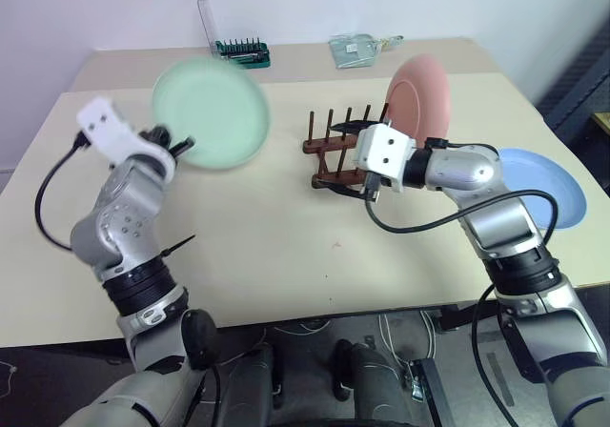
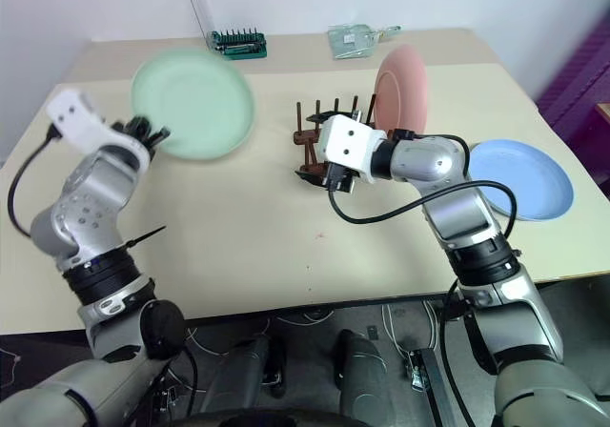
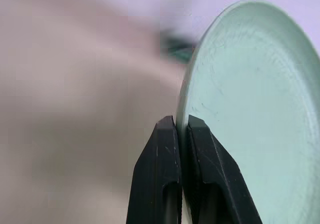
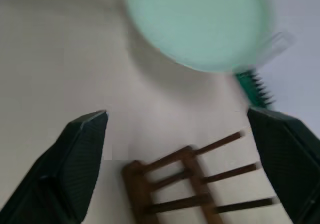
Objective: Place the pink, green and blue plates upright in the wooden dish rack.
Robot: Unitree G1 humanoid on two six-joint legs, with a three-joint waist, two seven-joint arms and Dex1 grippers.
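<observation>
The green plate is much wider than the open fingers, so my right gripper should next grab the green plate by its thin rim (image 1: pixel 268 120) (image 4: pixel 192 68).
My left gripper (image 1: pixel 177 145) is shut on the rim of the pale green plate (image 1: pixel 212 112), which hangs tilted in the air above the table's left part. In the left wrist view both fingers (image 3: pixel 167 149) pinch the green plate's edge (image 3: pixel 250 109). The dark wooden dish rack (image 1: pixel 319 146) stands mid-table. The pink plate (image 1: pixel 419 93) stands upright between the pegs at the rack's right end. My right gripper (image 1: pixel 348 155) is open, close over the rack's near side, with nothing between its fingers (image 4: pixel 82 154). The blue plate (image 1: pixel 548 189) lies flat on the table at the right.
A green screwdriver-bit holder (image 1: pixel 243 53) with a clear plastic lid (image 1: pixel 205 17) stands at the back of the table. A clear packet (image 1: pixel 357 48) lies to its right. Bare tabletop (image 1: pixel 267 236) lies in front of the rack.
</observation>
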